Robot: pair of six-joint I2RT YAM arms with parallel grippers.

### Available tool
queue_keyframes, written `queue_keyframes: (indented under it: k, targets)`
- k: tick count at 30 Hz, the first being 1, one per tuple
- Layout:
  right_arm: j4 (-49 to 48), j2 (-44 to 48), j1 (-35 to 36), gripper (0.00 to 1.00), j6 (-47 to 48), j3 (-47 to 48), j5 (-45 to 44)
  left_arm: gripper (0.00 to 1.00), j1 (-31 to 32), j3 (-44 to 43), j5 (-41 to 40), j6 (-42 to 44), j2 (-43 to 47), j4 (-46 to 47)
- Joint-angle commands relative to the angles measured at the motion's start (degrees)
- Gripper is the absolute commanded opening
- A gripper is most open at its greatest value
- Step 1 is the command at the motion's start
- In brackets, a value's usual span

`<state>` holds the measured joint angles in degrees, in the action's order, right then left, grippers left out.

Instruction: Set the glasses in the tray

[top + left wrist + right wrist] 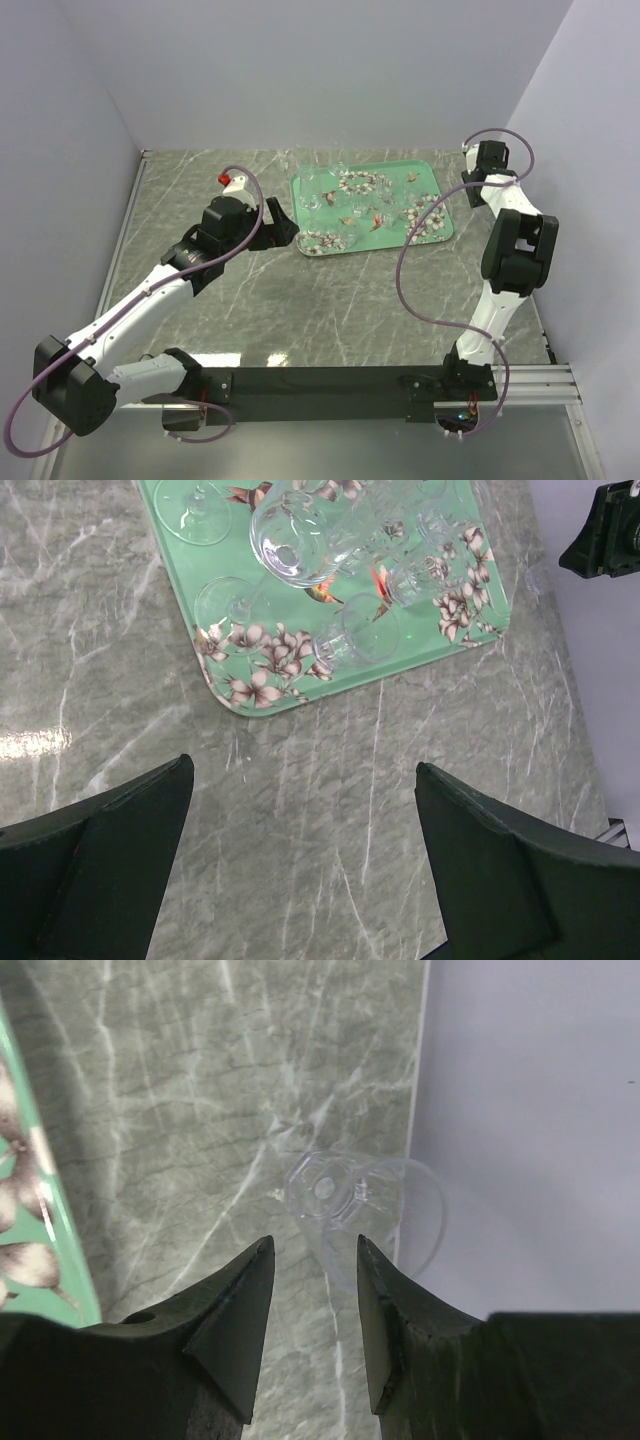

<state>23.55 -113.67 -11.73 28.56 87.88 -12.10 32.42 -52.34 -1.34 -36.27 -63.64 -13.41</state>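
Note:
The small clear glass by its rim (440, 1226) is my right gripper's next grab, so its bottom can rest on the tray.
The teal flowered tray (388, 236) lies at the back centre of the marble table, with several clear glasses (318, 188) on it. In the left wrist view the tray (178, 565) holds stemmed glasses (300, 540), all standing upright. My left gripper (281, 228) hangs open and empty over bare marble (302, 767), short of the tray's near left corner. My right gripper (472, 190) is at the far right by the wall. In its wrist view one clear glass (345, 1200) rests at the wall's foot, just beyond the open, empty fingertips (315, 1242).
The white right wall (530, 1110) stands directly behind the lone glass. The tray's edge (40, 1200) shows at the left of the right wrist view. A red-tipped part (224, 179) sits on the left arm. The black base bar (320, 380) runs along the near edge.

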Motion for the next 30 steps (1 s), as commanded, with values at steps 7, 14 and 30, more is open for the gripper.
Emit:
queue_keyframes:
  k: [7, 14, 30]
  targets:
    - [-0.3, -1.6, -1.3, 0.44, -0.7, 2.4, -1.0, 0.98, -0.3, -2.9, 0.6, 0.0, -0.3, 1.0]
    - [0.0, -2.7, -1.5, 0.35, -0.9, 1.1, -0.5, 0.98, -0.3, -2.7, 0.8, 0.0, -0.3, 1.2]
    - [4.0, -3.8, -2.9, 0.04, -1.0, 2.7, 4.4, 0.98, -0.6, -1.8, 0.3, -0.2, 1.0, 1.3]
